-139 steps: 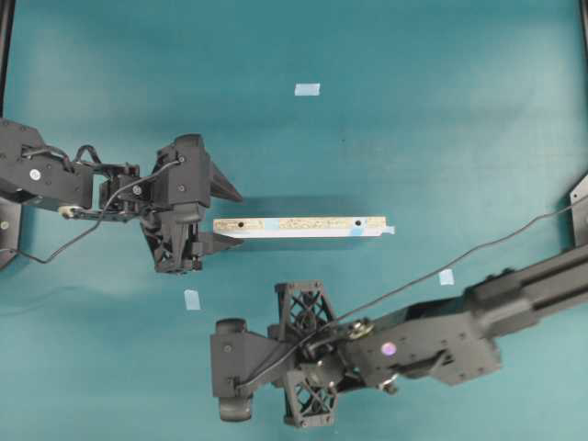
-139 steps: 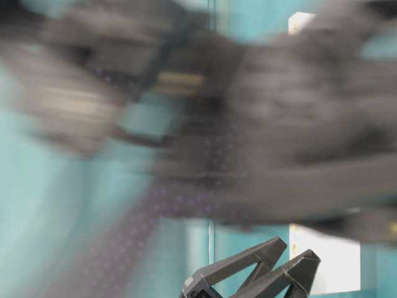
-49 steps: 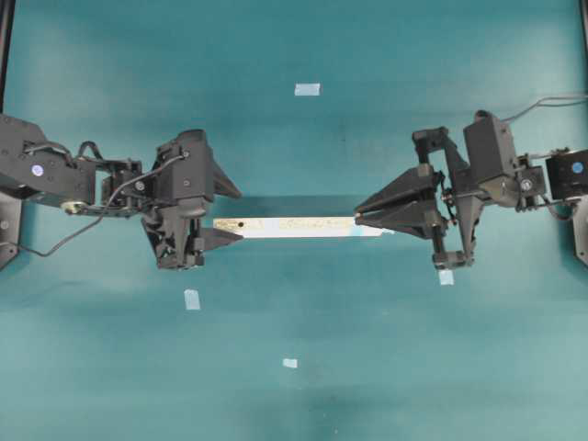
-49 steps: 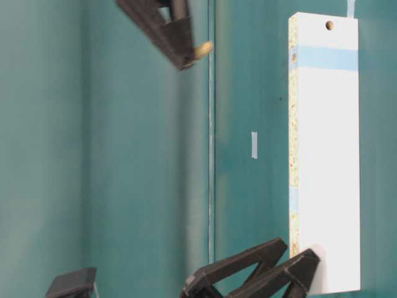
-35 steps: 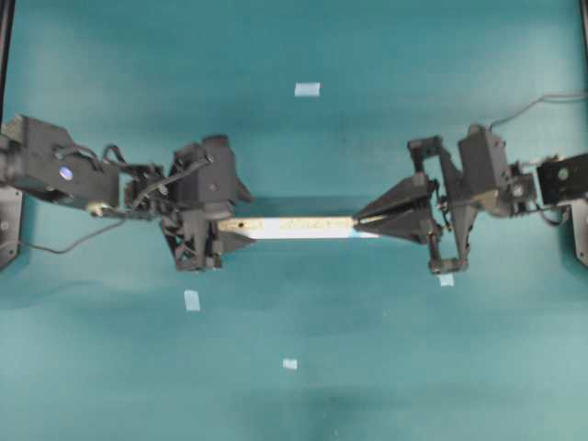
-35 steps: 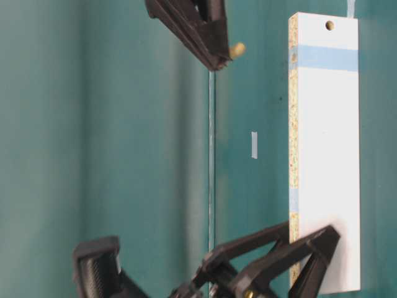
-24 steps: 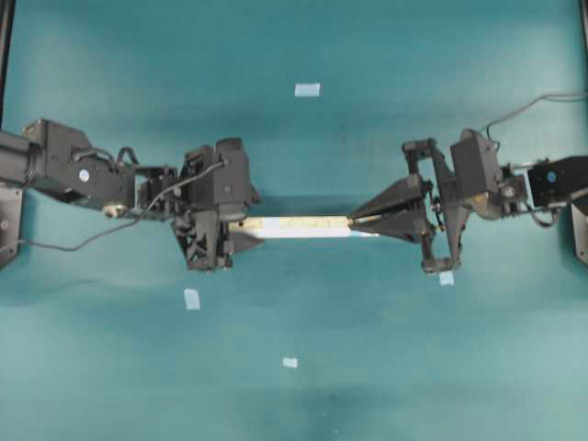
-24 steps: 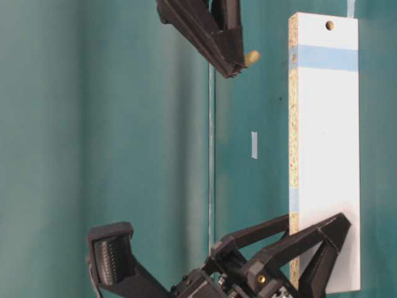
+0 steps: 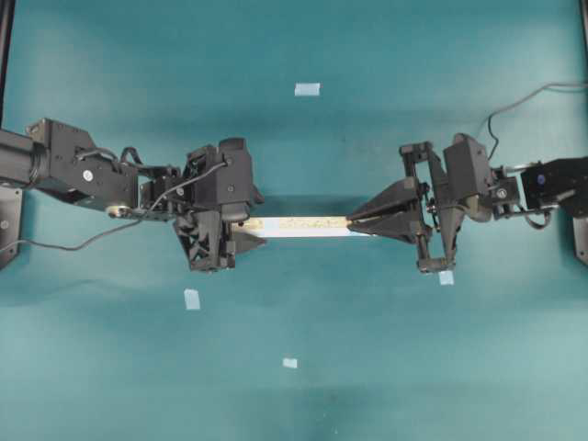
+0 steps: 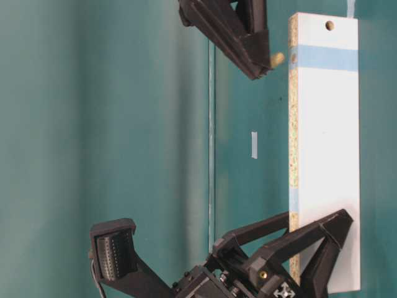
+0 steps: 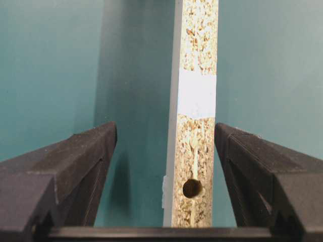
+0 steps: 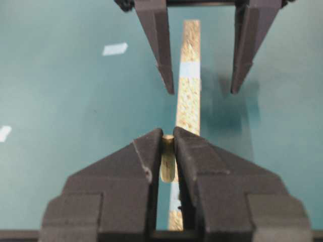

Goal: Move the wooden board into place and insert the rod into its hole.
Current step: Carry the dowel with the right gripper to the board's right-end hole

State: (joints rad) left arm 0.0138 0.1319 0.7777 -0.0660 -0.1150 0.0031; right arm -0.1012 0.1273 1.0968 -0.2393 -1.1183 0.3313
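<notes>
The board (image 11: 197, 50) has to move into place for the rod, so my left gripper should next grab the board by its end with the dark hole (image 11: 192, 201).
The wooden board (image 9: 303, 225) stands on its long edge mid-table, speckled edge up. My left gripper (image 9: 257, 220) is open and straddles its left end. In the left wrist view the fingers (image 11: 75, 166) flank the board (image 11: 197, 50), which sits nearer the right finger, and a dark hole (image 11: 192, 188) shows in the edge. My right gripper (image 9: 349, 220) is shut on the rod (image 12: 168, 159), a small cream peg. In the table-level view the rod (image 10: 277, 59) pokes from the fingertips, just short of a hole (image 10: 293, 58) in the board's edge at that end.
Pale-blue tape squares lie on the teal table at the back (image 9: 307, 89), front left (image 9: 192, 299), front middle (image 9: 289, 363) and under the right arm (image 9: 446, 277). Cables trail from both arms. Another hole (image 10: 329, 25) shows on the board's white face.
My left gripper has slid right so its open fingers now straddle the board's left end. My right gripper has carried the rod closer to the board's right end.
</notes>
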